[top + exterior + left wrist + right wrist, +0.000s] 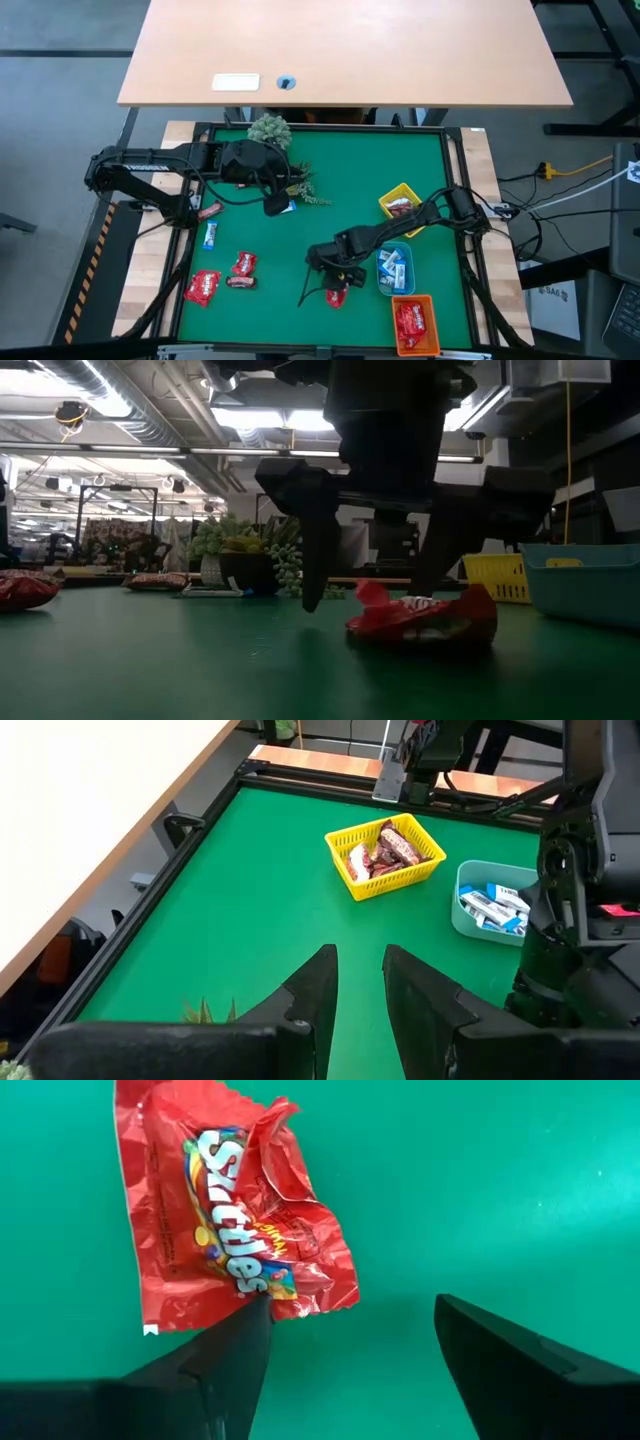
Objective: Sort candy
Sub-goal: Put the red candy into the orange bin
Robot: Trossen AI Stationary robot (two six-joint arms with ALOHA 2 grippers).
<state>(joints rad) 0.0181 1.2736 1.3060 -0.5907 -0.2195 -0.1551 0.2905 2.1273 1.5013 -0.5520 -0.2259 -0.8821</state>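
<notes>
Next, my right gripper picks up the red Skittles packet (230,1205) by its middle to sort the candy.
A shiny red candy packet (230,1210) lies flat on the green mat near the table's front middle (336,296). My right gripper (350,1305) is open and points steeply down at it. One finger stands at the packet's edge and the other over bare mat beside it (370,600). My left gripper (358,955) hangs above the mat by the green plants (275,205), with a narrow gap between its fingers and nothing in it. More loose candy lies at the left: red packets (202,288), a brown bar (240,282) and a blue-and-white sweet (210,235). My right gripper comes at the red packet from above, slanting. One fingertip (255,1315) is at the packet's edge (290,1305); I cannot tell whether it touches. The packet lies on the mat.
At the right stand a yellow tray (400,203) with brown bars, a blue tray (393,268) with blue-and-white sweets and an orange tray (413,322) with red packets. Small green plants (270,130) stand at the far edge by my left arm. A raised frame rims the mat.
</notes>
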